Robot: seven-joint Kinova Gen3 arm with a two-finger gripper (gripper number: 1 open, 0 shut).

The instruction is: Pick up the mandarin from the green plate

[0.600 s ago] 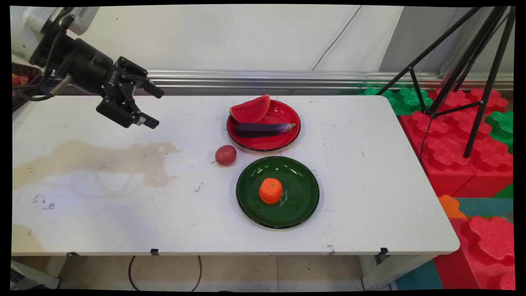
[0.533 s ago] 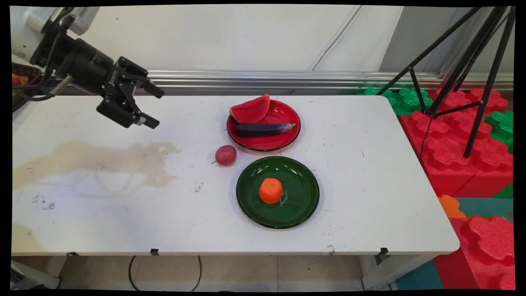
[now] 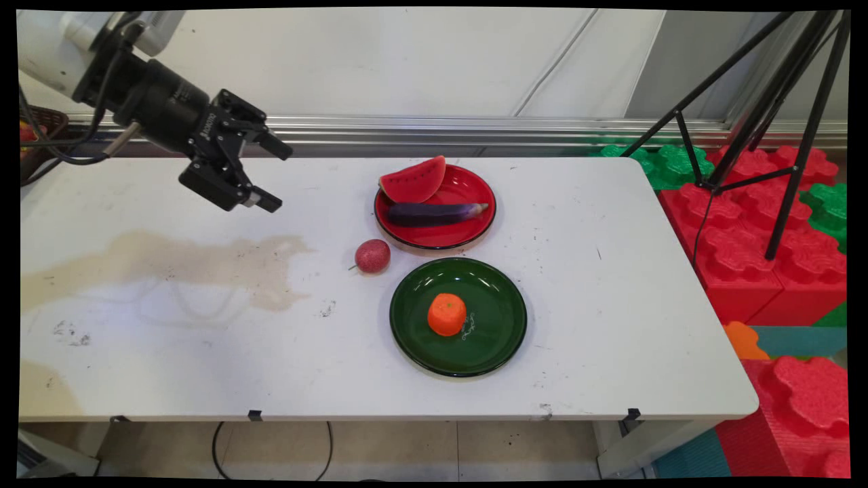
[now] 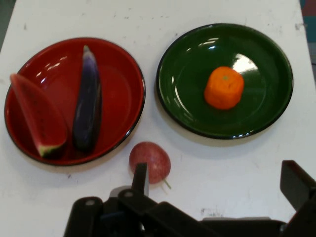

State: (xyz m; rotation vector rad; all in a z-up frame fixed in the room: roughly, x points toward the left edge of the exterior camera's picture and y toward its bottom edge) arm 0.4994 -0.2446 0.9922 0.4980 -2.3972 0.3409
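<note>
I will next grab the orange by its rounded sides with my gripper. That will empty the green plate (image 3: pixel 498 332).
My gripper (image 3: pixel 277 175) hangs open above the table's far left part, holding nothing, its fingers pointing right toward the fruit. Nearest to it is a small red apple (image 3: pixel 372 255) lying on the bare table, well apart from it; in the hand view the apple (image 4: pixel 150 162) sits just past one fingertip. Beyond the apple a red plate (image 3: pixel 468 234) carries a watermelon slice (image 3: pixel 413 179) and a purple eggplant (image 3: pixel 434 213). A green plate (image 3: pixel 498 332) holds an orange (image 3: pixel 447 314). The hand view shows the red plate (image 4: pixel 121 79) on the left and the green plate (image 4: pixel 187 98) on the right.
The arm's brownish shadow (image 3: pixel 169 261) falls over the table's left half. Red and green foam blocks (image 3: pixel 753 244) and a black tripod (image 3: pixel 786 122) stand off the table's right end. A metal rail (image 3: pixel 475 129) runs along the wall behind.
The gripper has shifted a little to the right, still open. The fruit and plates have not moved.
</note>
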